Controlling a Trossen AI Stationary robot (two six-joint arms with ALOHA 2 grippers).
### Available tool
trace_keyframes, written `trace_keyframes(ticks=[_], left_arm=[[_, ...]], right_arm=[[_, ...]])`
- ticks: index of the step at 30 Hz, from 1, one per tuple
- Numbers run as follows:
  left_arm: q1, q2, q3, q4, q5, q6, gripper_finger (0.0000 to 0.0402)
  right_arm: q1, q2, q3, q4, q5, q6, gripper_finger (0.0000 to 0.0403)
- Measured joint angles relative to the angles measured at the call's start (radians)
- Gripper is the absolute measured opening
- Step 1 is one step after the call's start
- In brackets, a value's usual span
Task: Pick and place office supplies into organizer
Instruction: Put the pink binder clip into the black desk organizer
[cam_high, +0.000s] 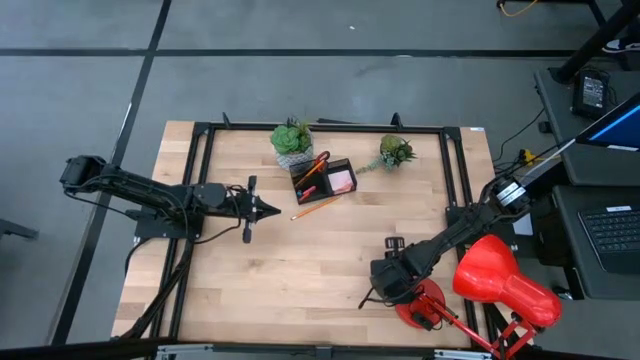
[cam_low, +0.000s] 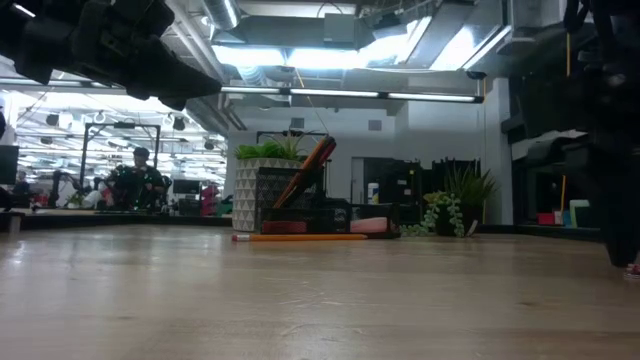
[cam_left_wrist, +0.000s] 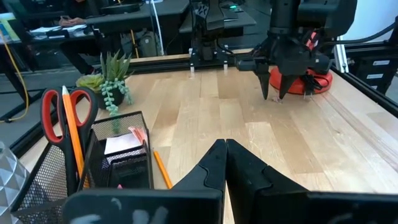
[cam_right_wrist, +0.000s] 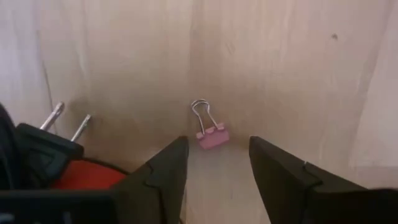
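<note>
My right gripper's fingers are beside the pink clip body (cam_right_wrist: 213, 137), level with it, and closing now would catch the binder clip, so it is time to close.
The black mesh organizer (cam_high: 322, 178) stands at the table's far middle. It holds red-handled scissors (cam_left_wrist: 62, 115), an orange pencil (cam_left_wrist: 73, 134) and a pink sticky pad (cam_high: 340, 181). A second orange pencil (cam_high: 318, 207) lies on the wood against its near side. A small pink binder clip (cam_right_wrist: 210, 132) with wire handles lies flat on the table near the right front. My right gripper (cam_right_wrist: 217, 149) points down just above it, open, its fingers apart on either side and clear of the clip. My left gripper (cam_high: 270, 209) waits shut left of the organizer.
A red desk lamp (cam_high: 500, 280) stands at the front right, its round base (cam_high: 420, 303) and plug (cam_right_wrist: 62, 118) right beside my right gripper. Two potted plants (cam_high: 292, 140) (cam_high: 396, 152) flank the organizer. Bare wood lies across the table's middle and near left.
</note>
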Motion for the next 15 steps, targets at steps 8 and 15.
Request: trace_keyframes(ticks=[8, 15], left_arm=[[0.0, 0.0, 0.0, 0.0, 0.0, 0.0, 0.0002], [0.0, 0.0, 0.0, 0.0, 0.0, 0.0, 0.0001]], right_arm=[[0.003, 0.001, -0.003, 0.026, -0.003, -0.072, 0.0168], [0.004, 0.001, -0.003, 0.03, -0.005, -0.147, 0.0154]])
